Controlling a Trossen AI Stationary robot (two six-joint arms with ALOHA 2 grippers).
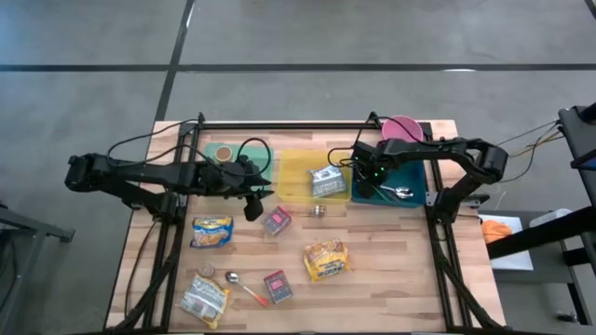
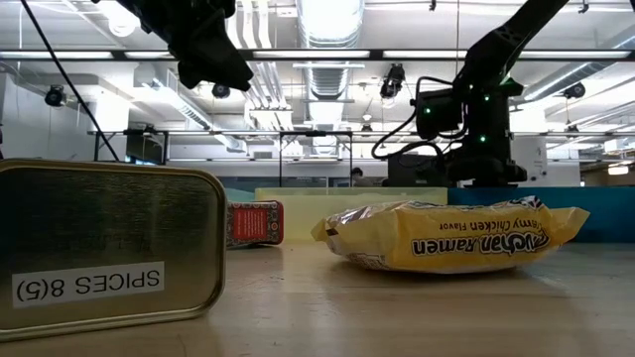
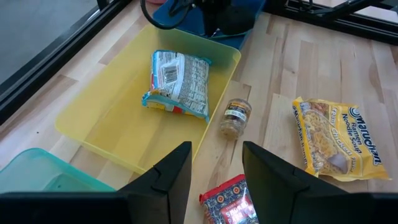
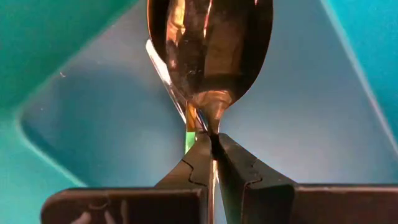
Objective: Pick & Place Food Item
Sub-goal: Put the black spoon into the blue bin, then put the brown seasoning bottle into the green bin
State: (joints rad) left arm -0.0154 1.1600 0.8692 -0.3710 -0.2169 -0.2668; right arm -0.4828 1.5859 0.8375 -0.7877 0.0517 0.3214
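Observation:
The metal spoon's bowl (image 4: 217,50) overlaps another bowl well inside the teal tray (image 4: 118,118), so the spoon would stay there; my right gripper is ready to open now.
My right gripper (image 4: 213,148) points down into the teal tray (image 1: 416,177) at the table's far right and is shut on a metal spoon (image 4: 211,50). A second utensil with a green strip (image 4: 190,135) lies just behind the spoon. My left gripper (image 3: 214,180) hangs open above the table's middle, over a red spice packet (image 3: 231,204), and touches nothing. The yellow tray (image 1: 296,166) holds one food packet (image 1: 328,180) lying flat. A small jar (image 3: 235,117) lies on its side on the wood beside that tray. My right gripper pinches the spoon's neck (image 4: 212,127), just behind the bowl, between its two fingertips (image 4: 200,155). The fingers come from above and lie along the spoon, whose handle runs back between them. The bowl sticks out past the fingertips over the tray floor; whether it touches I cannot tell.
Ramen packs (image 1: 326,261) (image 1: 212,231), a white packet (image 1: 205,298), red spice packets (image 1: 277,221) (image 1: 277,286) and a spoon (image 1: 247,287) lie on the near half. A pink bowl (image 1: 402,126) stands far right. A spices tin (image 2: 104,248) fills the low view's left.

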